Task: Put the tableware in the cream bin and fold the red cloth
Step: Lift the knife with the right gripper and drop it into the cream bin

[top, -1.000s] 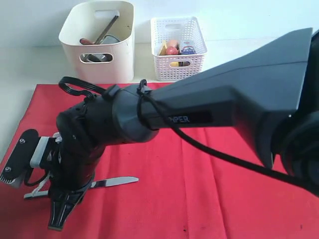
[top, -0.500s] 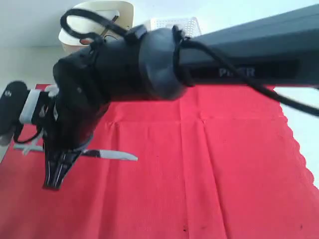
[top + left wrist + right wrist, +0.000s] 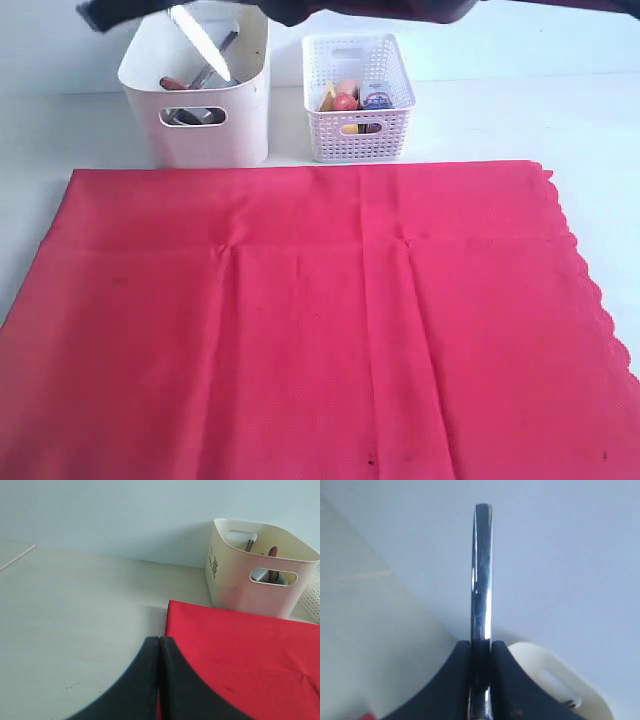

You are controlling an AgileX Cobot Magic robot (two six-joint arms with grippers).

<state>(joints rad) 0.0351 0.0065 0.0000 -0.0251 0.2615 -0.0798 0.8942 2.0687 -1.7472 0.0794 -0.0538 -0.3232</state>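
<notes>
The knife is still above the cream bin's rim (image 3: 262,70), so my right gripper needs to lower the steel knife (image 3: 198,42) before letting go of it.
The red cloth (image 3: 300,320) lies spread flat, its scalloped edge on the right. Behind its far left corner stands the cream bin (image 3: 200,135), with dark chopsticks (image 3: 224,48), a brown spoon handle (image 3: 172,83) and a steel cup (image 3: 190,116) inside. My right gripper (image 3: 481,642) is shut on the steel table knife (image 3: 481,570). In the exterior view the knife (image 3: 198,42) hangs slanted over the bin's opening, below the dark right arm (image 3: 350,8) at the top edge. My left gripper (image 3: 159,639) is shut and empty, low by the cloth's (image 3: 240,660) left edge.
A white lattice basket (image 3: 358,140) with food items stands right of the cream bin. Bare pale table (image 3: 75,610) lies left of the cloth. A pale wall runs behind both containers.
The right arm has lifted off the cloth with the knife and swung back and up over the cream bin. The cloth now shows bare.
</notes>
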